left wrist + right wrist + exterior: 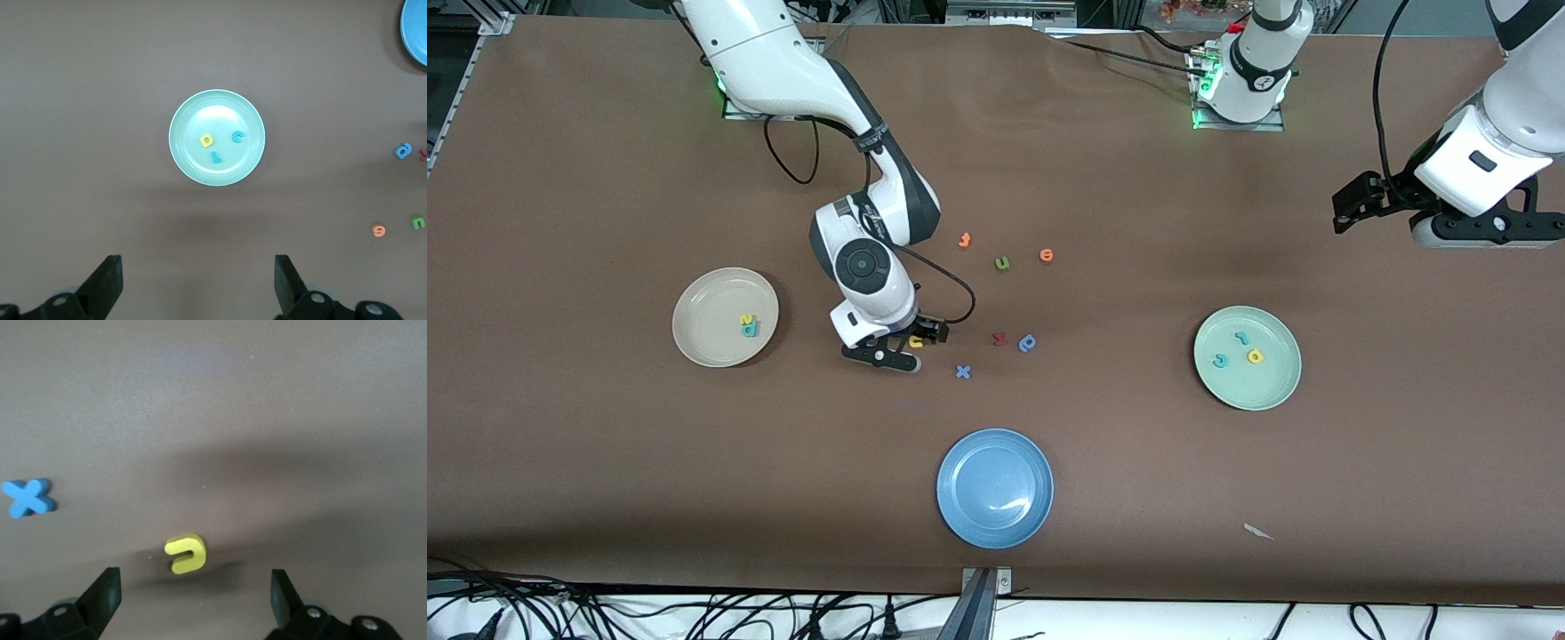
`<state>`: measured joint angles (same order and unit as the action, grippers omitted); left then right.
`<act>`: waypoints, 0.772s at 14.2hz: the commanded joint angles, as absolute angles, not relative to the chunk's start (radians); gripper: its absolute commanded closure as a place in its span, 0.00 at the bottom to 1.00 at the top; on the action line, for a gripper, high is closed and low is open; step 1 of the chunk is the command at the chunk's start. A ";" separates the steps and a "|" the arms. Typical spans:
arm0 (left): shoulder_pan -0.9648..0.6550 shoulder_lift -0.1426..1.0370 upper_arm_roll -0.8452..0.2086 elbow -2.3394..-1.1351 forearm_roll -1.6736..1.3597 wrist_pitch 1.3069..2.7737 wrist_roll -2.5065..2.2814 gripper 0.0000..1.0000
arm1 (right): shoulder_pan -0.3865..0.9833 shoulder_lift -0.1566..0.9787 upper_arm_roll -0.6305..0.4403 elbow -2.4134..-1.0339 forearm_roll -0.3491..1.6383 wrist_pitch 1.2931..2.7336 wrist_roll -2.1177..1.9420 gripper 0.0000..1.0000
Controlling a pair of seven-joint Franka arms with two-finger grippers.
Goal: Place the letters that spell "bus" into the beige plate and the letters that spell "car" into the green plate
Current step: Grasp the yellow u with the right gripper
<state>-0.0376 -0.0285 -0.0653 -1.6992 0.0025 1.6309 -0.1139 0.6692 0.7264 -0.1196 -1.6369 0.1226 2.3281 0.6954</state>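
My right gripper grabs the yellow "u" by its open end and its curved bottom next, to complete "bus" in the beige plate (711, 307).
The yellow "u" (915, 341) (185, 554) lies flat on the table. My right gripper (910, 346) (193, 597) hangs low over it, open, and the letter sits just past the fingertips, untouched. On the beige plate (711, 307) rest a yellow "s" (745, 319) and a teal "b" (751, 331). The green plate (1249, 387) (180, 133) holds a teal "r" (1240, 337) (216, 157), a teal "c" (1220, 360) (237, 137) and a yellow "a" (1255, 356) (206, 141). My left gripper (1344, 212) (198, 283) waits high over the left arm's end of the table, open and empty.
Loose letters lie mid-table: an orange one (964, 240), a green "u" (1002, 263), another orange one (1046, 256), a dark red one (1000, 339), a blue "p"-like one (1027, 343) and a blue "x" (962, 372) (28, 498). A blue plate (994, 487) sits nearest the camera.
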 commanded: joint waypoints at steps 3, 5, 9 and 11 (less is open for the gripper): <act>-0.023 -0.023 -0.074 -1.655 -0.017 1.595 -0.100 0.00 | 0.667 0.762 -0.123 -1.600 0.100 2.313 0.701 0.05; -0.023 -0.028 -0.075 -1.657 -0.015 1.595 -0.086 0.00 | 0.666 0.767 -0.123 -1.597 0.104 2.313 0.701 0.10; -0.023 -0.029 -0.075 -1.652 -0.014 1.572 -0.060 0.00 | 0.664 0.779 -0.123 -1.582 0.107 2.315 0.698 0.23; -0.023 -0.029 -0.074 -1.652 -0.015 1.572 0.004 0.00 | 0.664 0.785 -0.123 -1.577 0.107 2.316 0.698 0.27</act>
<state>-0.0360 -0.0285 -0.0685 -1.6721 0.0025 1.5968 -0.0659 0.6676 0.7529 -0.1232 -1.6208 0.1149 2.3283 0.6952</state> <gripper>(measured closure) 0.000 0.233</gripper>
